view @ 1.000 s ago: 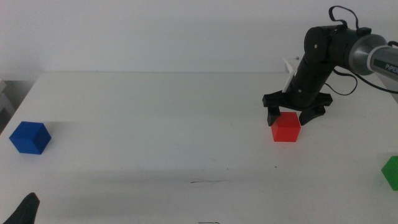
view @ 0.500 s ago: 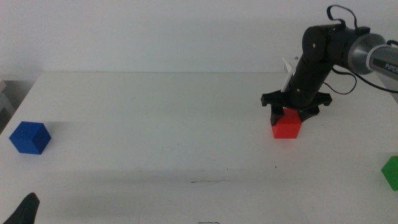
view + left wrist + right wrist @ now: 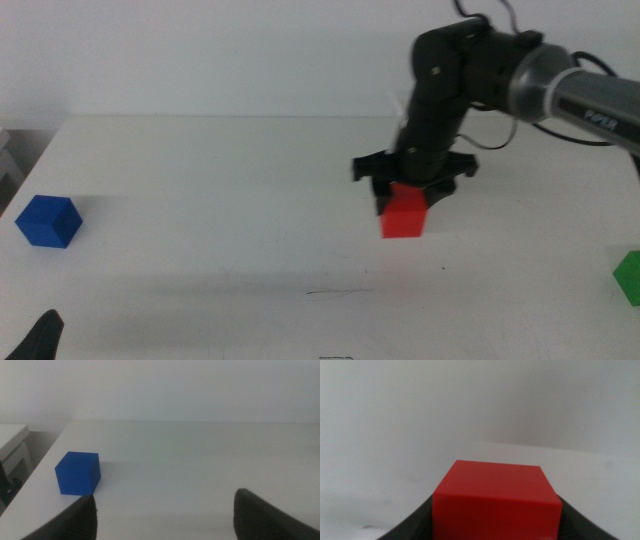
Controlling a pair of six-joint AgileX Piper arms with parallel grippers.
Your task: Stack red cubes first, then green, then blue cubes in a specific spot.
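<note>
The red cube (image 3: 404,216) is above the table and short of the dark line (image 3: 338,291), so the robot's right gripper should move the cube to the line before it lets go of the cube.
The red cube (image 3: 404,216) hangs just above the table right of centre, held by my right gripper (image 3: 408,196), whose jaws are shut on its sides. The right wrist view shows the same red cube (image 3: 496,497) filling the space between the jaws. At the far left of the table sits the blue cube (image 3: 47,221), also seen as the blue cube (image 3: 78,473) in front of my open left gripper (image 3: 165,515), which waits at the bottom left corner. The green cube (image 3: 630,277) sits at the right edge. A thin dark line marks the spot (image 3: 336,292) near the front centre.
The white table (image 3: 220,200) ends in a back edge against a pale wall. The right arm's black cable (image 3: 580,62) loops above it at the upper right.
My right gripper closed on the red cube, lifted it slightly and carried it left toward the table's centre. The blue and green cubes and the left arm have stayed put.
</note>
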